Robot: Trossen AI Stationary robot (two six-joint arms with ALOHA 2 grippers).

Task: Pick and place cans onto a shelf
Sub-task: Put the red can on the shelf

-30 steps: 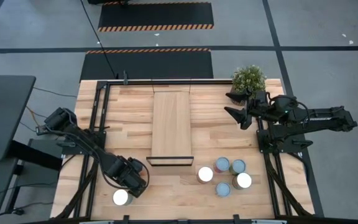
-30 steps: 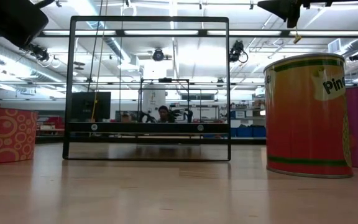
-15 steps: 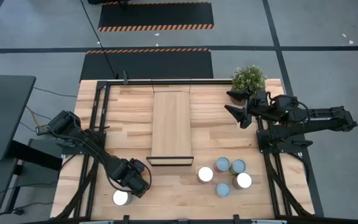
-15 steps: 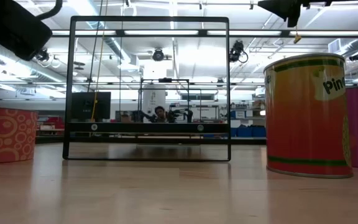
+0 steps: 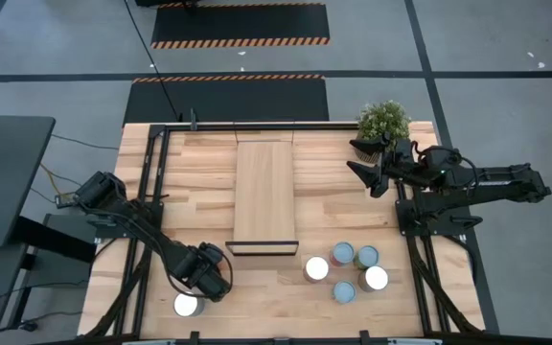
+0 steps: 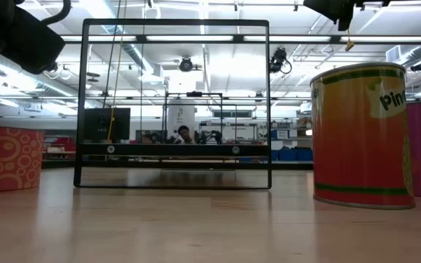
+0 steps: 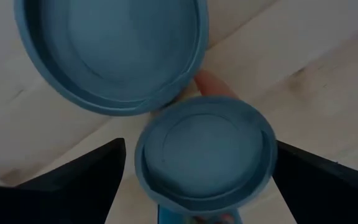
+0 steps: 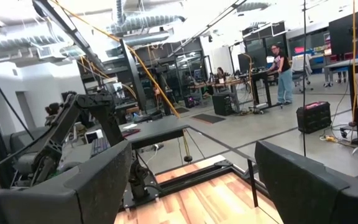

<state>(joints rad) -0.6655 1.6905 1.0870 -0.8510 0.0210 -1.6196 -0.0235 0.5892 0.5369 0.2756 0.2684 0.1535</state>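
I can close my left gripper now: its fingers are on either side of the pale-blue-topped can in the left wrist view, so they would hold the can.
My left gripper (image 5: 209, 276) is open at the table's near left, pointing down, and hides what is under it in the high view. In its wrist view its fingers stand on either side of a pale-blue-topped can (image 7: 205, 155) without touching it. A second pale-blue-topped can (image 7: 114, 53) stands right beside that one. A white-topped can (image 5: 187, 304) stands just nearer the table's front edge. Several more cans (image 5: 344, 270) stand in a cluster at the near right. The light-wood shelf (image 5: 264, 196) lies in the middle. My right gripper (image 5: 367, 165) is open and empty by the plant.
A potted green plant (image 5: 383, 120) stands at the far right corner, beside my right gripper. The low view shows the shelf's black wire frame (image 6: 174, 102), a red patterned can (image 6: 6, 157) on the left and an orange can (image 6: 360, 135) on the right. People show in the room beyond.
My left gripper has gone down and a little toward the table's right edge, over the two blue-topped cans.
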